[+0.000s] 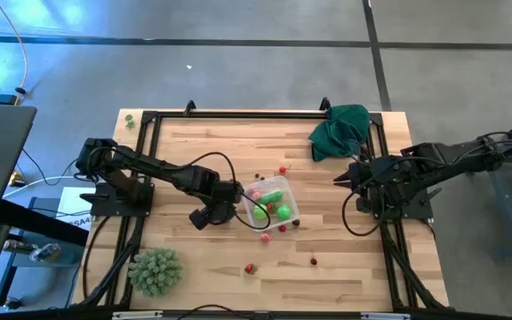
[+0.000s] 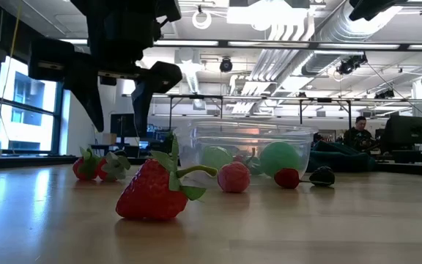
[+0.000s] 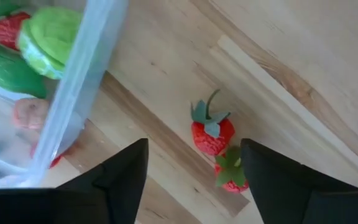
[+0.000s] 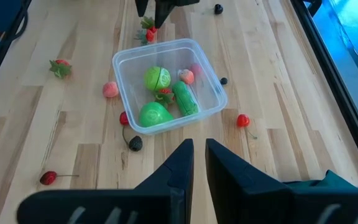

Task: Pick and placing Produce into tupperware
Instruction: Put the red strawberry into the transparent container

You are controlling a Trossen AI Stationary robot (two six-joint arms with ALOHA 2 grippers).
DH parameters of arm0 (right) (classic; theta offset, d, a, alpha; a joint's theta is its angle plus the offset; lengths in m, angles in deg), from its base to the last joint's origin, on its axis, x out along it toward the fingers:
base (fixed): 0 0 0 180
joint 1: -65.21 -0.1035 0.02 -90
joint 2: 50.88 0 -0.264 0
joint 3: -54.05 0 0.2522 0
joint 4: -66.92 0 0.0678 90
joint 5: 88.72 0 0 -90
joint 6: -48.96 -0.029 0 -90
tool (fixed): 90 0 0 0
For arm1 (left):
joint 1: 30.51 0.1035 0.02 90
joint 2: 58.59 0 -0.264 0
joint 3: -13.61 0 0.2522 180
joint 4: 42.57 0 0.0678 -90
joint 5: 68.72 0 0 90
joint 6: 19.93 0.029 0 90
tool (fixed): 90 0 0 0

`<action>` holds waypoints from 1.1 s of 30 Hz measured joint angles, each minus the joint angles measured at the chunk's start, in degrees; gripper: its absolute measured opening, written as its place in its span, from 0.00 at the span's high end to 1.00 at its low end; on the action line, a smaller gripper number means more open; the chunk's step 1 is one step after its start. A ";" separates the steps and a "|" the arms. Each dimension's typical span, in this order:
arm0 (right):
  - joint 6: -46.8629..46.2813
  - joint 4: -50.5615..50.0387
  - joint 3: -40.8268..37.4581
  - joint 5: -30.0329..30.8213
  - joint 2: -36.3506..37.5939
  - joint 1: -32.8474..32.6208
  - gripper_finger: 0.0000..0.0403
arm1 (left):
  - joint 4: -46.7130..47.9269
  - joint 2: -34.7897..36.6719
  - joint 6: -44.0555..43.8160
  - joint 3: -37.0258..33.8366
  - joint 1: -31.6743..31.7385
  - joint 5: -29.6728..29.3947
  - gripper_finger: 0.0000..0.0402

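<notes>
The left gripper needs to go lower before it closes on the strawberry, because its fingers stop above the red strawberry (image 3: 212,137) and wood shows beside the strawberry.
The clear tupperware (image 1: 278,216) (image 4: 204,62) stands mid-table and holds green pieces (image 4: 156,78), a red one and a pink one. My left gripper (image 3: 194,180) (image 2: 114,110) hangs open beside the box's left side, pointing down. Two small strawberries (image 3: 211,134) (image 3: 232,175) lie on the wood below, between its fingers and untouched. More produce lies loose around the box: a strawberry (image 2: 152,192), a pink berry (image 4: 110,89), cherries (image 4: 243,120). My right gripper (image 4: 198,163) waits slightly open above the table's right side.
A spiky pale-green ball (image 1: 156,269) sits at the near left corner and a dark green cloth (image 1: 340,129) at the far right corner. A black frame (image 1: 238,114) borders the wooden top. Bare wood lies along the near edge.
</notes>
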 joint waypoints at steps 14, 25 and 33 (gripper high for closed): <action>0.00 -0.06 0.00 0.00 0.01 0.01 0.92 | -0.65 -5.33 -1.56 0.01 0.00 4.01 0.41; 0.02 -0.15 0.00 -0.01 -0.02 0.01 0.92 | -1.86 -8.41 -3.08 0.10 0.00 3.74 0.47; 0.00 0.00 0.00 0.00 0.00 0.00 0.92 | -1.81 -9.99 -3.10 -0.01 0.00 3.81 0.51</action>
